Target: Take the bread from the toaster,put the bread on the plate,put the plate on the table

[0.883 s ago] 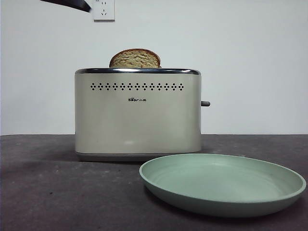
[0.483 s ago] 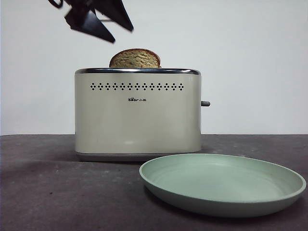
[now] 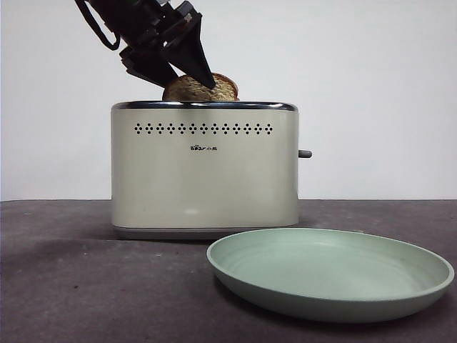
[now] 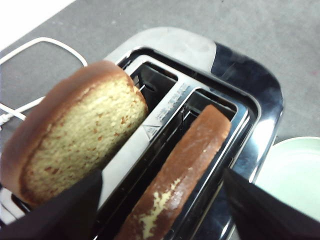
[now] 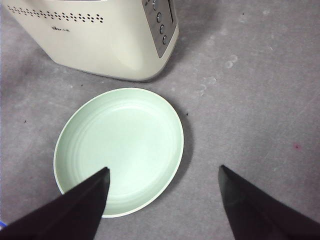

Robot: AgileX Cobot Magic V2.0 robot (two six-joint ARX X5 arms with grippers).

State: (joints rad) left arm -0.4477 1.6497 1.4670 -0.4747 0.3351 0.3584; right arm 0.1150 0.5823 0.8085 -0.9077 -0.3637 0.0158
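The lower part of the bread is hidden by the toaster slot (image 3: 204, 105). My left gripper will grab the bread by its exposed top crust (image 3: 191, 90) next.
The cream toaster (image 3: 203, 171) stands mid-table, and the bread (image 3: 218, 89) pokes its domed top out of the front slot. My left gripper (image 3: 191, 82) has come down from the upper left and hangs open at the bread's top. In the left wrist view the dark-crusted bread (image 4: 187, 165) stands between the spread jaws of the left gripper (image 4: 161, 190), with no jaw touching it. The mint-green plate (image 3: 335, 304) lies on the table (image 3: 71, 286) in front of the toaster to the right. Above the plate (image 5: 120, 150), my right gripper (image 5: 162, 170) is open and empty.
A paler second slice (image 4: 75, 135) stands in the toaster's other slot, just beside the left jaw. A white cable (image 4: 40, 45) lies behind the toaster. The grey lever (image 3: 305, 153) and a button panel (image 5: 162, 22) are on the toaster's right end.
The left gripper has dropped from the top left corner down to the top of the bread, jaws open. Toaster, bread and plate have not moved.
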